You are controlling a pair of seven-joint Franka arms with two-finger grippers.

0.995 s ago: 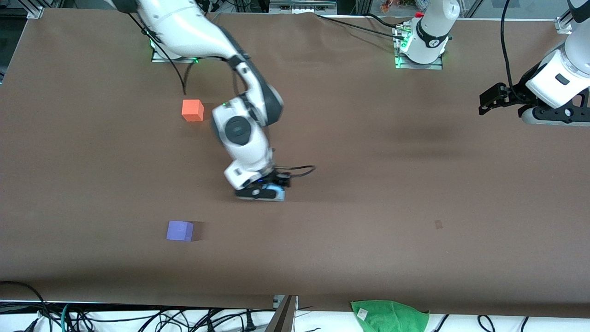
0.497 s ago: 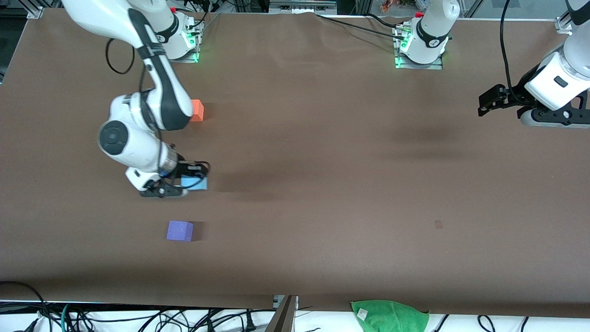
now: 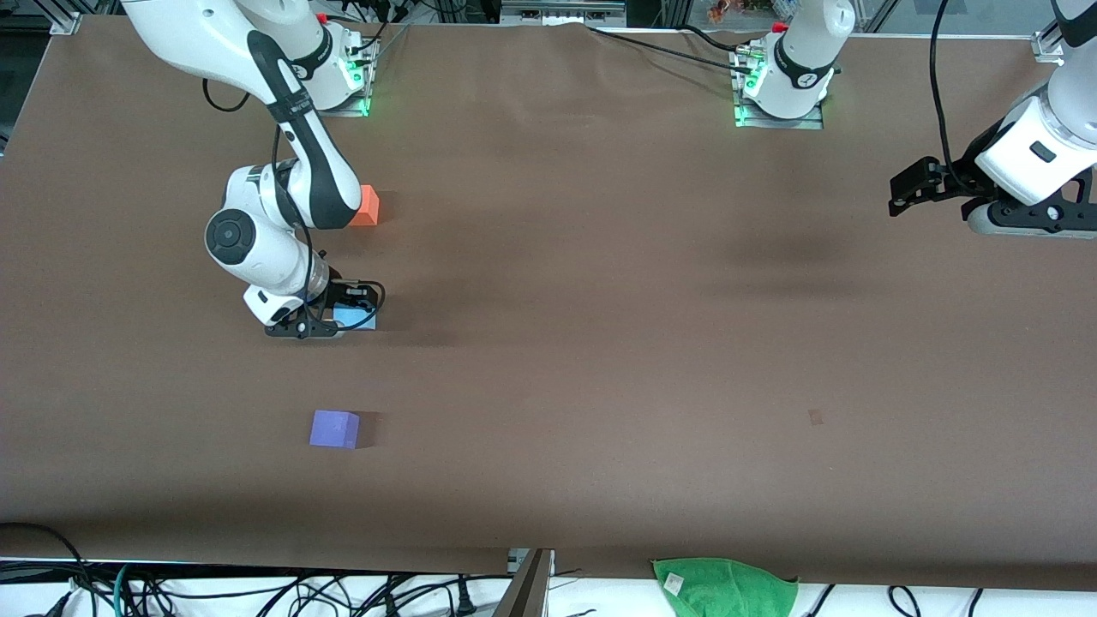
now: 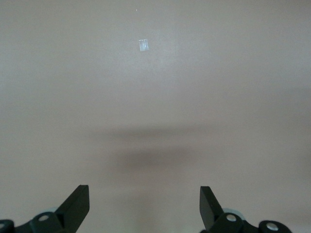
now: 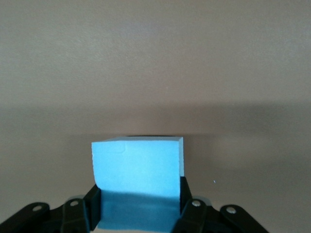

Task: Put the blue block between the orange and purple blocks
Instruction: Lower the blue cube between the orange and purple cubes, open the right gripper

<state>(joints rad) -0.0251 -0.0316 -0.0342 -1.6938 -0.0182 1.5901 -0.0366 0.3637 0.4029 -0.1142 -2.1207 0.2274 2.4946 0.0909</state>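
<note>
The light blue block [image 3: 358, 319] [image 5: 138, 165] sits low on the tabletop and would stand, so it is time for my right gripper to open now.
My right gripper [image 3: 347, 318] is shut on the light blue block [image 3: 358, 319] and holds it low over the table, between the orange block [image 3: 368, 206] and the purple block [image 3: 334, 428]. I cannot tell if the blue block touches the table. The right arm hides part of the orange block. In the right wrist view the blue block [image 5: 138, 165] fills the space between the fingers of the right gripper [image 5: 138, 208]. My left gripper [image 3: 900, 194] waits open and empty over the left arm's end of the table; its view shows the left gripper [image 4: 143, 196] over bare table.
A green cloth [image 3: 724, 587] lies at the table's edge nearest the camera. A small dark mark [image 3: 815, 417] is on the brown table cover. A small pale tag [image 4: 143, 45] shows in the left wrist view. Cables hang below the table's near edge.
My right gripper has carried the blue block from the table's middle toward the right arm's end, then a little toward the orange block. The left arm has not moved.
</note>
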